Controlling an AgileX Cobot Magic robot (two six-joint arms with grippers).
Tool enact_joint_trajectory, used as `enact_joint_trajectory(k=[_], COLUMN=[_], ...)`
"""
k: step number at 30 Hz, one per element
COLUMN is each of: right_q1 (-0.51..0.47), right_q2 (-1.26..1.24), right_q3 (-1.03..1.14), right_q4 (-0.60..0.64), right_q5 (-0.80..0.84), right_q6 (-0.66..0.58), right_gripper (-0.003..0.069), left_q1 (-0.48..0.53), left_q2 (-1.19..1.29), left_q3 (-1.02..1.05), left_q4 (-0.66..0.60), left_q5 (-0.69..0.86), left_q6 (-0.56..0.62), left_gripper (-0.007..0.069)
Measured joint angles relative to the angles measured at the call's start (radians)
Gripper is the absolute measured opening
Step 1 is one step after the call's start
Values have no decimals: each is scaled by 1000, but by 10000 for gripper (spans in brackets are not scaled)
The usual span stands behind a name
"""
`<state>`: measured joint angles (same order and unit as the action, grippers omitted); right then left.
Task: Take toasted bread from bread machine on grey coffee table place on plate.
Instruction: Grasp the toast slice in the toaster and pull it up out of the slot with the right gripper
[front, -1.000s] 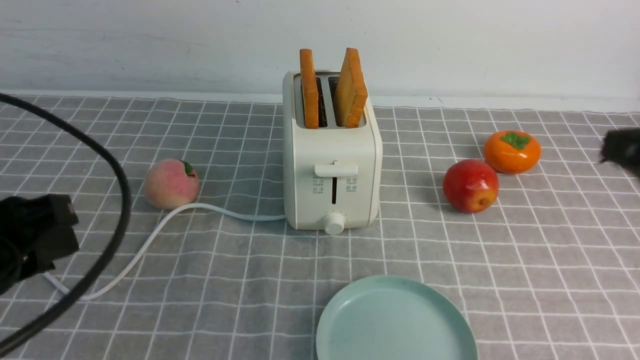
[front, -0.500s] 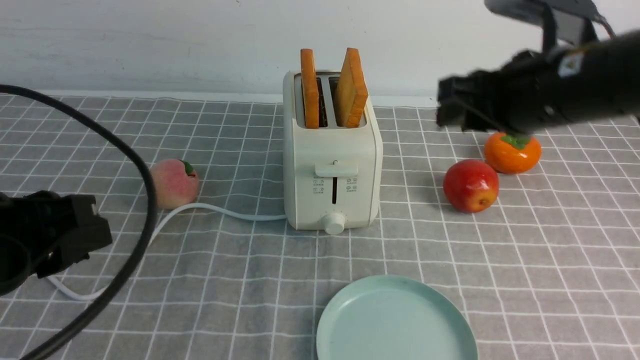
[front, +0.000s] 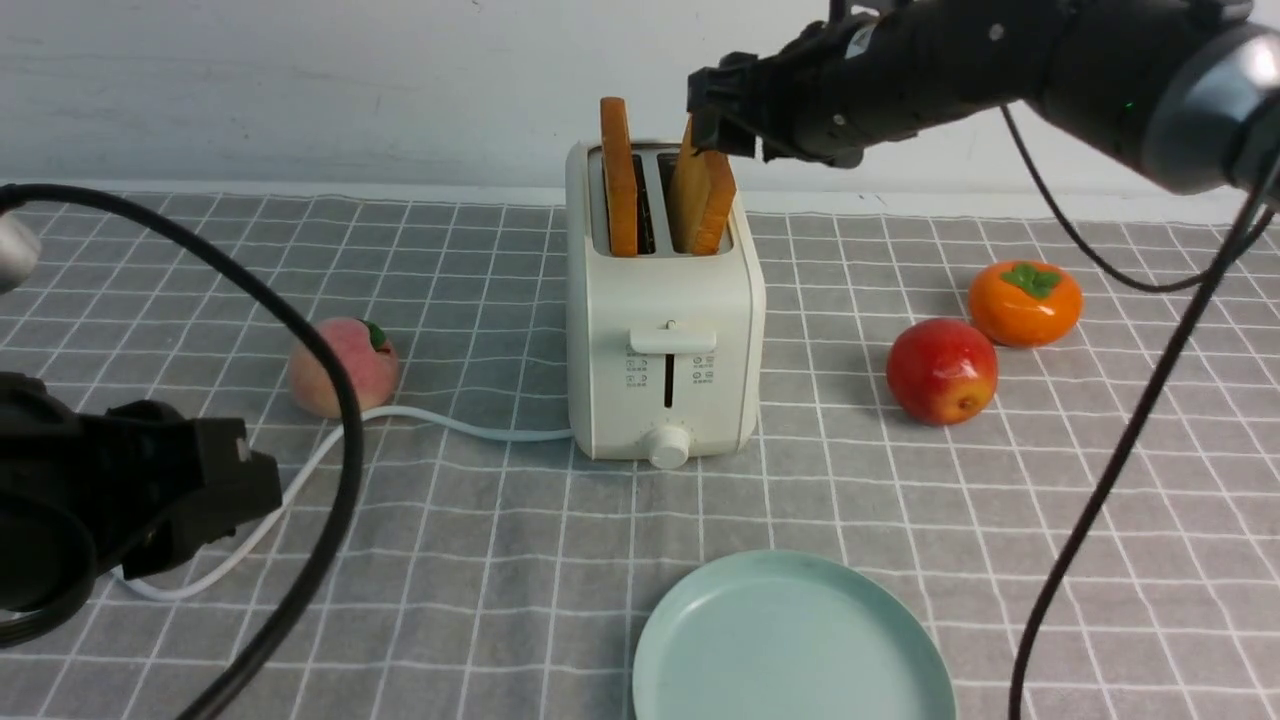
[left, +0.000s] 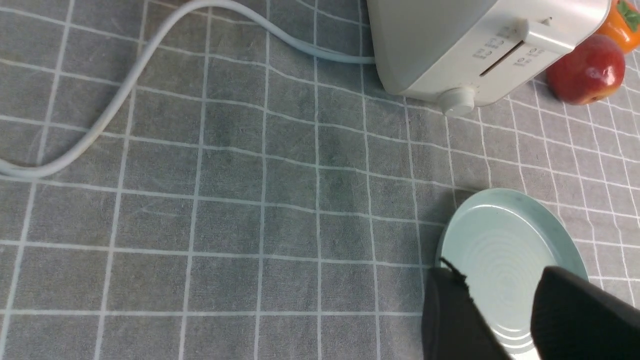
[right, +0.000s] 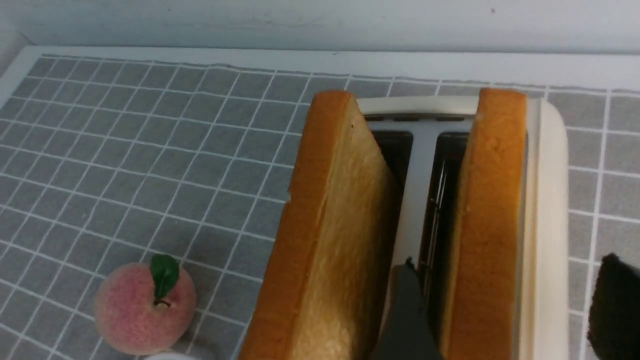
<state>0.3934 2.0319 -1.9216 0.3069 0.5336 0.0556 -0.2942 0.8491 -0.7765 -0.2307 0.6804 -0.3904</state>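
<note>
My right gripper grabs the toasted slice by its protruding top (front: 716, 178) next, to move the toast from the bread machine to the plate (front: 790, 640).
The cream-white bread machine (front: 665, 330) stands mid-table on the grey coffee table (front: 1000, 520). Two slices of toasted bread stand in its slots, the left slice (front: 618, 180) and the right slice (front: 703, 195). My right gripper (front: 715, 110) is open at the top of the right slice (right: 487, 210). One finger (right: 407, 315) is in the gap between the slices, the other (right: 615, 310) outside the toaster's right wall. My left gripper (front: 245, 490) is open and empty, low at the front left. The mint-green plate (front: 790, 640) lies empty at the front.
A peach (front: 343, 367) lies left of the toaster, by its white cord (front: 450, 425). A red apple (front: 941, 371) and an orange persimmon (front: 1024, 302) lie to the right. Black arm cables hang at the left (front: 330, 420) and right (front: 1130, 430).
My right arm has swung in from the far right to the top of the right slice. My left gripper has moved a little to the right. Bread, toaster and plate have not moved.
</note>
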Motion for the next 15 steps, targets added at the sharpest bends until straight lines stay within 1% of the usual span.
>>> enact_joint_trajectory(k=[3,5,7,9,10,11,12,13,14,15], right_q1=[1,1,1,1,1,1,0,-1,-4,-8], right_q2=[26,37,42,37,34,25,15,3,-9,-28], right_q3=[-1,-1,-1,-1,-1,-1,-1,-1,-1,-1], right_q4=[30,34,40,45,45,44,44,41,40,39], right_q5=[-2,-2,-1,-4,-7,-12,-15,-16,-16,-16], right_q6=[-6,-9,-9,-10,-10,-10,-10,-10,-10,-10], right_gripper=[463,446,408,301,270,196,146,109,92,92], left_q1=[0,0,0,0,0,0,0,0,0,0], left_q2=[0,0,0,0,0,0,0,0,0,0], left_q3=[0,0,0,0,0,0,0,0,0,0], left_q4=[0,0,0,0,0,0,0,0,0,0], left_q5=[-1,-1,-1,-1,-1,-1,-1,-1,-1,-1], left_q6=[0,0,0,0,0,0,0,0,0,0], left_gripper=[238,238,239,239,239,239,239,239,239,239])
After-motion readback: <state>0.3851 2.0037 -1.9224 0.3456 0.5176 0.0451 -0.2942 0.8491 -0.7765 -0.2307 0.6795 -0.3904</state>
